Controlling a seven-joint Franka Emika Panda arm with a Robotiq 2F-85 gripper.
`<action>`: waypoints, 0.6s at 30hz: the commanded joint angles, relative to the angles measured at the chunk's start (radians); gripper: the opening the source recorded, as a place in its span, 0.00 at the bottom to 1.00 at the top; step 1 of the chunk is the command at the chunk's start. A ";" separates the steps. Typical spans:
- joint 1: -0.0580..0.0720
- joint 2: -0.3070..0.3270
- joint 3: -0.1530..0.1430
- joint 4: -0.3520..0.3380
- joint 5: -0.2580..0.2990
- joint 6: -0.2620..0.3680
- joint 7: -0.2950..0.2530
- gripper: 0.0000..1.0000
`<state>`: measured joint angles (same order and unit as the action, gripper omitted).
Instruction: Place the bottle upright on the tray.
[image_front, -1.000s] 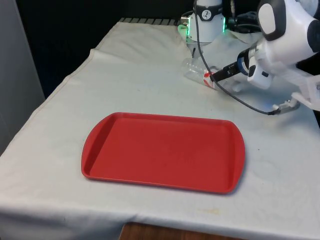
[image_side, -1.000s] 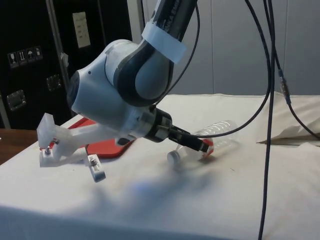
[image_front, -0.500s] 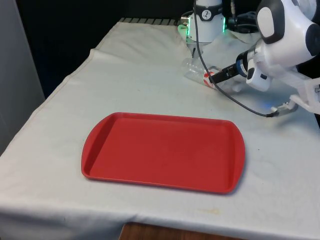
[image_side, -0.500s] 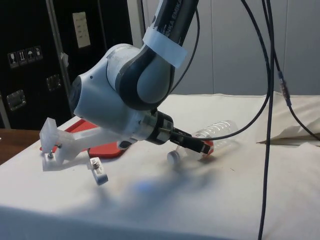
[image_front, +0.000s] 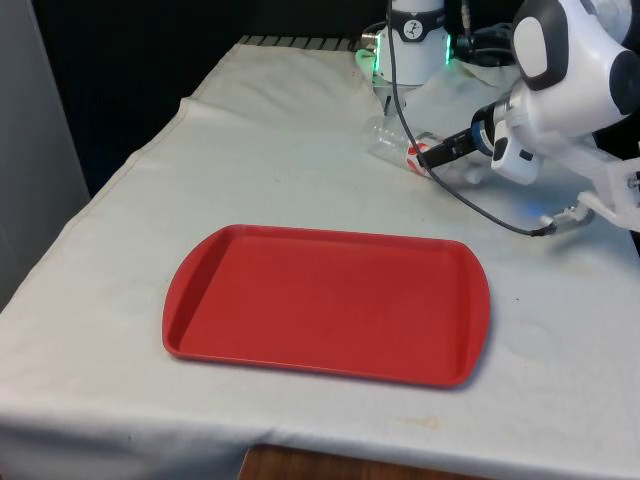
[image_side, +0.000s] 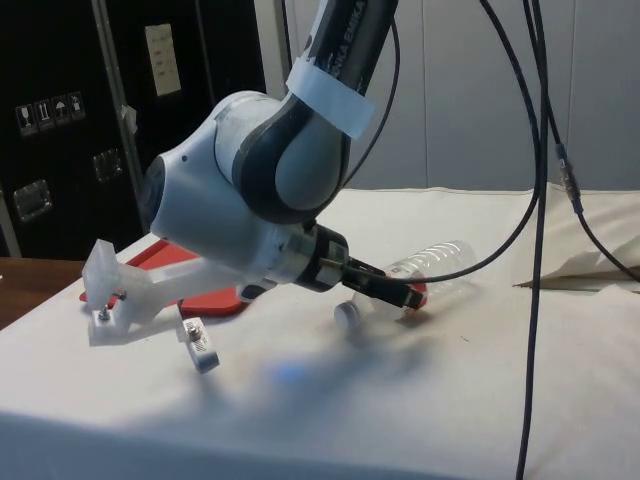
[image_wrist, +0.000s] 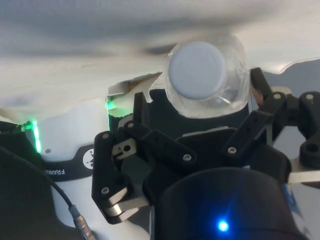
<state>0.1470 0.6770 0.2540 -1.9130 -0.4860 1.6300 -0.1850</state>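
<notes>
I will reach the clear plastic bottle and grab its red-labelled middle, and then I will stand the bottle upright on the red tray (image_front: 320, 300).
A clear plastic bottle (image_front: 392, 140) with a red label and a white cap lies on its side on the white cloth, near the far end of the table. In the side view the bottle (image_side: 440, 265) points its cap towards the camera. My gripper (image_front: 430, 155) reaches in low from the front view's right, its tip (image_side: 408, 298) at the bottle's labelled middle. In the wrist view the gripper (image_wrist: 197, 90) is open, one finger on each side of the bottle (image_wrist: 196, 70). The red tray (image_front: 320, 300) lies flat nearer the front edge, with nothing on it.
A black cable (image_front: 480, 205) trails over the cloth just beside the bottle and the wrist. More cables (image_side: 535, 250) hang down in the side view. The robot's base (image_front: 415, 40) stands right behind the bottle. The tray (image_side: 215, 300) shows behind the arm.
The wrist has shifted slightly, sinking a little beside the bottle. The bottle and the tray have not moved, and the fingers stay by the bottle's labelled middle.
</notes>
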 joint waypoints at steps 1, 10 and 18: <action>-0.001 0.002 -0.002 0.001 -0.003 0.006 0.000 1.00; -0.004 0.011 -0.006 -0.001 -0.005 0.011 0.002 1.00; -0.006 0.021 -0.009 0.001 -0.007 0.016 0.005 0.98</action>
<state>0.1400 0.6970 0.2470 -1.9130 -0.4890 1.6380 -0.1820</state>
